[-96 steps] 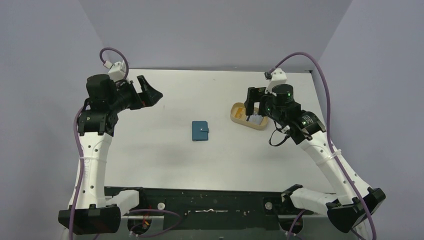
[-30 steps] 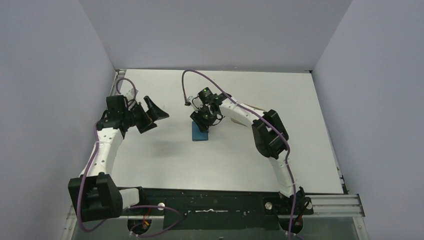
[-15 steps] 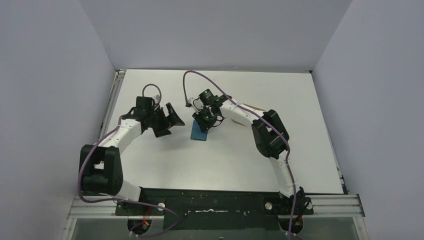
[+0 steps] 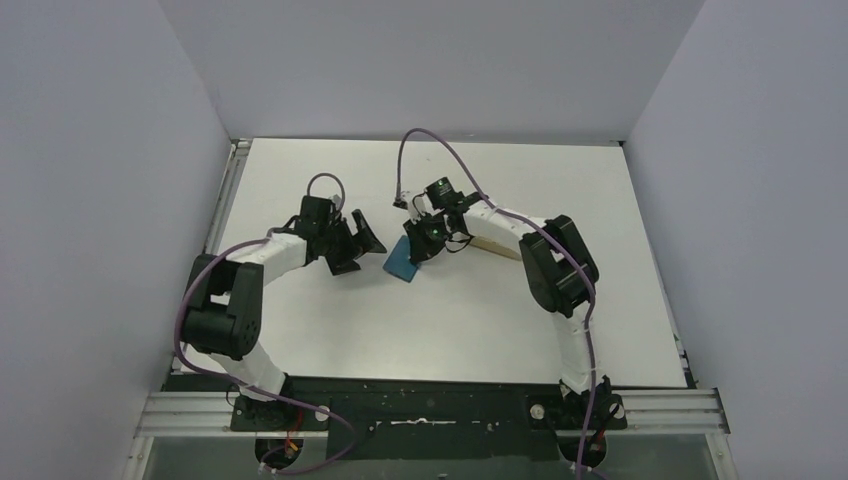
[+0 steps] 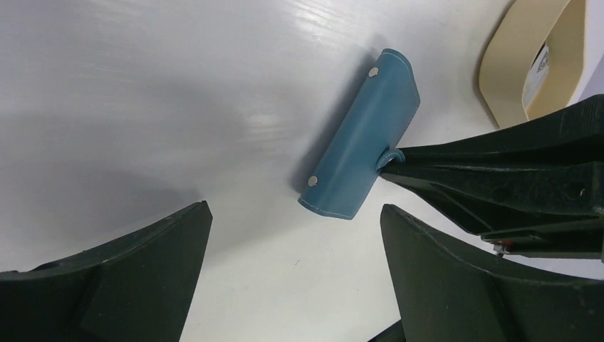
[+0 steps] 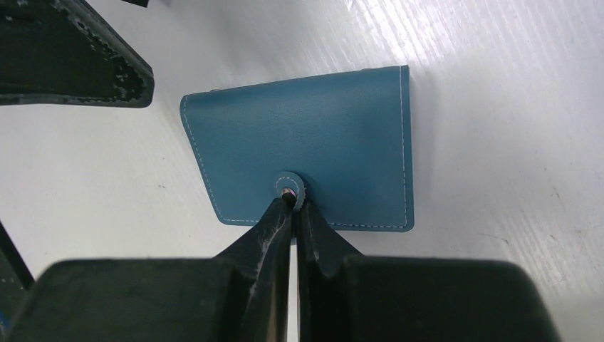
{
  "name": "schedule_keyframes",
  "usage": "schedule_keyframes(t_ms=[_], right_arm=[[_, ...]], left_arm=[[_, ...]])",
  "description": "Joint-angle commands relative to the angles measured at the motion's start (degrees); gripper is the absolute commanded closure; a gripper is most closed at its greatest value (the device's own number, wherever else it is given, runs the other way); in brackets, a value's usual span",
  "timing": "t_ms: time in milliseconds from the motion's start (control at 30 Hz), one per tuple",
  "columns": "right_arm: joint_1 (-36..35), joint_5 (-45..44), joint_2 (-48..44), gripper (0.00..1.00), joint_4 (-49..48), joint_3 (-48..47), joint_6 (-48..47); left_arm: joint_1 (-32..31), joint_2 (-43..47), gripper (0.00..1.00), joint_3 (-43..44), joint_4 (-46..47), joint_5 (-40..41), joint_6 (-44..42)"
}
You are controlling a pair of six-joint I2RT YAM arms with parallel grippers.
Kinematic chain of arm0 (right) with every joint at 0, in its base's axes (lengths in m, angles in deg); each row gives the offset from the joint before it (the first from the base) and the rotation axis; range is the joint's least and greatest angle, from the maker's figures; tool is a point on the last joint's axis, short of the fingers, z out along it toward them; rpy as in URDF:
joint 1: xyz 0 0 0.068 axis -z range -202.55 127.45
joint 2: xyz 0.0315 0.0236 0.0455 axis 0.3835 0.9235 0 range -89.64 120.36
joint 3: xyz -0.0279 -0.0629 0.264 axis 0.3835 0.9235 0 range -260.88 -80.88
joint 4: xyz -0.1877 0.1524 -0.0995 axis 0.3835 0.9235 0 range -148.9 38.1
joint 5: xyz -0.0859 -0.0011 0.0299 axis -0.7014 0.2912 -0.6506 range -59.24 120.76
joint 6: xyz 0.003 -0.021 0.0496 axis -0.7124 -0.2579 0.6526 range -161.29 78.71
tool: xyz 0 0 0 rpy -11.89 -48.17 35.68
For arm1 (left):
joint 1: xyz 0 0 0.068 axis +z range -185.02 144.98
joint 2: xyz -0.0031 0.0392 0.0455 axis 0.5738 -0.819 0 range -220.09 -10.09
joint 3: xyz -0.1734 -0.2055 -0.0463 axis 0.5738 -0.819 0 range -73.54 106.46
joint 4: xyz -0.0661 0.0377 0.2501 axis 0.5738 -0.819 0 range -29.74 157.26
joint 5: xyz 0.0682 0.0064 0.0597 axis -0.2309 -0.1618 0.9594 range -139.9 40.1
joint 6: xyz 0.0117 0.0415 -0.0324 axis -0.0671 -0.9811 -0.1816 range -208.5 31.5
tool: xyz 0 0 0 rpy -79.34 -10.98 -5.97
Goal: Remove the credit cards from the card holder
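I would lift the card holder too if I raised my right gripper now. The card holder would come up hanging by its strap (image 4: 413,261) (image 6: 290,187), because my fingers are pinched shut on that strap.
The teal card holder (image 4: 402,263) lies folded shut on the white table, turned slightly askew. My right gripper (image 4: 420,250) reaches it from the right and is shut on its short snap-tab strap (image 6: 290,187), with the fingertips (image 6: 278,214) pinched together at the snap. In the left wrist view the card holder (image 5: 360,146) sits just ahead of my left gripper (image 5: 295,214), which is open. My left gripper (image 4: 360,248) hovers close to its left edge without touching. No credit cards show at the holder. A white card (image 5: 543,63) with black marks lies in the tan tray.
A tan oval tray (image 4: 497,243) stands just right of the holder, behind the right arm's wrist; its rim (image 5: 502,78) shows in the left wrist view. Both arms reach in toward the table's middle. The grey walls close the table off on three sides.
My left gripper has moved right, up to the holder's left edge. My right gripper has shut on the snap tab, and the holder has turned a little.
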Motion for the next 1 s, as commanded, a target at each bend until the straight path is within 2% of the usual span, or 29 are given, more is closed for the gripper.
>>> schedule_keyframes(t_ms=[0,167,400,600,633,733,833,867,967], right_arm=[[1.14,6.27,-4.28,1.0,-1.15,0.54,0.37],[1.14,8.54,-4.26,1.0,0.48,-0.9,-0.37],[0.14,10.73,-6.5,1.0,1.86,-1.88,-0.94],[0.0,11.79,-8.95,1.0,2.33,-1.97,-0.9],[0.0,12.01,-9.31,1.0,2.44,-2.02,-0.9],[0.0,12.54,-9.99,1.0,2.75,-2.28,-0.98],[0.06,13.01,-10.22,1.0,3.36,-2.77,-1.07],[0.03,13.06,-10.34,1.0,3.35,-2.84,-1.09],[0.12,12.92,-11.05,1.0,3.12,-2.5,-0.96]], left_arm=[[-1.76,-0.61,0.13,2.77,6.78,-0.31,2.29],[-3.43,-0.31,0.19,1.67,11.37,0.19,4.65],[-5.66,-2.79,0.24,0.43,13.32,2.05,7.71],[-7.01,-5.47,0.33,-0.04,13.4,3.95,9.33],[-7.11,-5.75,0.37,-0.04,12.96,4.44,9.56],[-7.13,-5.6,0.56,-1.08,14.0,4.82,11.32],[-7.07,-4.82,0.85,-2.93,18.13,3.97,13.77],[-7.05,-4.66,0.98,-3.37,19.16,3.6,14.56],[-7.04,-4.05,1.0,-4.45,21.85,3.04,16.81]])
